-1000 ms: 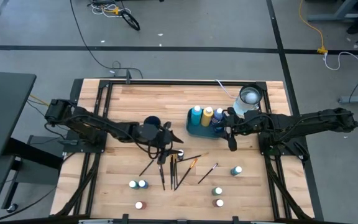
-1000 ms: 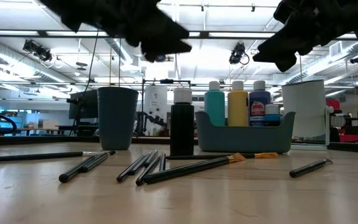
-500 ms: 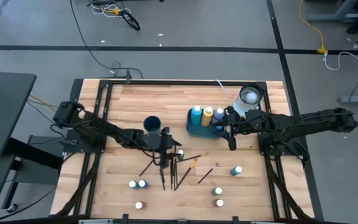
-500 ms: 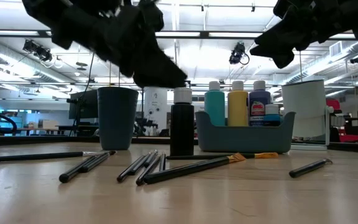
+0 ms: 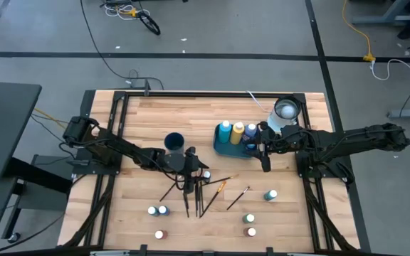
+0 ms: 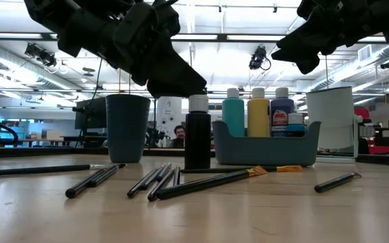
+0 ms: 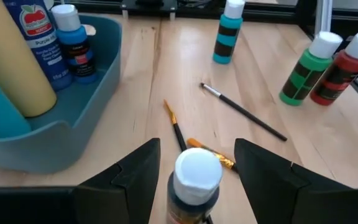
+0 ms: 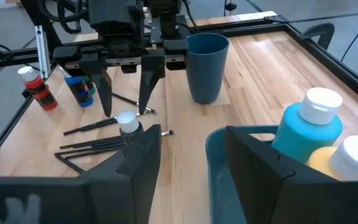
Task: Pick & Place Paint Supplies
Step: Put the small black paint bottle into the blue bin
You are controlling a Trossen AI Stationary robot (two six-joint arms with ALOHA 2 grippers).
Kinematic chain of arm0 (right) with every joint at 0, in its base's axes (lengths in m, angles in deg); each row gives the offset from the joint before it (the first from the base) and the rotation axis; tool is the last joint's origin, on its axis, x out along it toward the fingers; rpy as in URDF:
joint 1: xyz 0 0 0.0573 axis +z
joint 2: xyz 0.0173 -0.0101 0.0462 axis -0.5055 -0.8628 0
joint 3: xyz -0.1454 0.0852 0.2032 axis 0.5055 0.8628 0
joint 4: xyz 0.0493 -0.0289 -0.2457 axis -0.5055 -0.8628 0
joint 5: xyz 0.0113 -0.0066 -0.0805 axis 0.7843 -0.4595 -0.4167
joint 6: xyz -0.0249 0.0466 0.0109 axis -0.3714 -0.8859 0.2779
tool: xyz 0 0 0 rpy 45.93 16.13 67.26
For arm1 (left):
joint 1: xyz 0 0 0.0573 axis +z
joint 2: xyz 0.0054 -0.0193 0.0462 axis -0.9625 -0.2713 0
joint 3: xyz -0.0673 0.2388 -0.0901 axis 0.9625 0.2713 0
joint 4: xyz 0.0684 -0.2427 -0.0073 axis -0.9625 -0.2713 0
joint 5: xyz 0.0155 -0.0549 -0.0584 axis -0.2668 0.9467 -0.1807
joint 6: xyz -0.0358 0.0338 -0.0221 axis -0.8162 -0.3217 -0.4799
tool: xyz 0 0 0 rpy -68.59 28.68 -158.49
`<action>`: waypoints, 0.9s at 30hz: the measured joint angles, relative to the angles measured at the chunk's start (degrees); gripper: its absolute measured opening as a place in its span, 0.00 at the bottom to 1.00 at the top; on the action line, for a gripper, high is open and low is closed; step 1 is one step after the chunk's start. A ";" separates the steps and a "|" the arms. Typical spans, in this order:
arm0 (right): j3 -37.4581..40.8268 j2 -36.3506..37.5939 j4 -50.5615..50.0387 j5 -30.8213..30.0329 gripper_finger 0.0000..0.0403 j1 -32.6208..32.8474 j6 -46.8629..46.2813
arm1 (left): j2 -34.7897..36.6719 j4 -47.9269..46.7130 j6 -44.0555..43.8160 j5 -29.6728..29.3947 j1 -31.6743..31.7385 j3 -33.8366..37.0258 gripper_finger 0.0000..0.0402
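The dark paint bottle should go into the blue caddy [image 5: 223, 151], so the left gripper should next hold the bottle by its white cap [image 5: 207, 174].
A dark paint bottle with a white cap [image 7: 196, 180] stands upright on its base among several thin dark paintbrushes [image 5: 198, 192] at mid-table. My left gripper [image 7: 197, 144] is low and open, one finger on either side of that bottle, with a gap to each. In the low view the bottle [image 6: 198, 135] stands just below the gripper [image 6: 171, 74]. My right gripper [image 5: 263, 151] hovers open and holds nothing, beside the blue caddy [image 5: 223, 151] that holds teal, yellow and blue bottles.
A dark blue cup [image 5: 174, 141] stands left of the caddy, and a white container [image 5: 285, 112] at the far right. Loose bottles stand near the front: a pair [image 5: 157, 210], a red one [image 5: 159, 234], a teal one [image 5: 270, 194], and green and red [image 5: 250, 225].
My left gripper has come down and toward the table's near edge, ending with its fingers on either side of the dark bottle; it is still moving slightly. The bottle and the brushes have not moved.
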 joint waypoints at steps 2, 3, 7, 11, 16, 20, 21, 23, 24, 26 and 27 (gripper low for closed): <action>0.00 0.00 0.00 0.00 0.44 0.00 0.04 | -1.43 1.07 -0.21 -0.01 0.02 -0.07 0.54; 0.00 0.00 0.00 0.02 0.44 0.00 0.04 | -2.04 0.62 -0.30 0.03 0.02 -0.05 0.54; 0.04 0.00 -0.37 0.02 0.44 0.00 0.04 | -4.81 0.61 1.62 1.38 0.02 -0.31 0.54; 0.04 0.00 -0.93 0.02 0.44 0.00 0.02 | -6.03 3.12 1.47 0.57 0.02 -0.46 0.53; 0.04 0.00 -1.03 0.02 0.44 0.00 0.02 | -5.99 3.76 1.58 0.50 0.06 -0.83 0.45; 0.04 0.00 -1.27 0.02 0.44 0.00 0.06 | -5.99 4.09 0.85 0.52 0.04 -0.83 0.38; 0.04 0.00 -1.43 0.02 0.44 0.00 0.11 | -5.99 4.09 0.86 0.42 0.04 -0.83 0.36; 0.04 0.00 -1.44 0.02 0.44 0.00 0.11 | -5.99 4.32 0.42 0.16 0.04 -0.83 0.32; 0.04 0.00 -1.42 0.00 0.44 0.00 0.12 | -5.99 4.60 -0.12 0.05 0.04 -0.83 0.32; 0.04 0.00 -1.41 0.01 0.44 0.00 0.13 | -5.99 6.11 -1.31 0.01 0.04 -1.10 0.32; 0.04 0.00 -1.39 0.01 0.44 0.00 0.14 | -6.00 6.58 -1.29 0.01 0.04 -1.76 0.32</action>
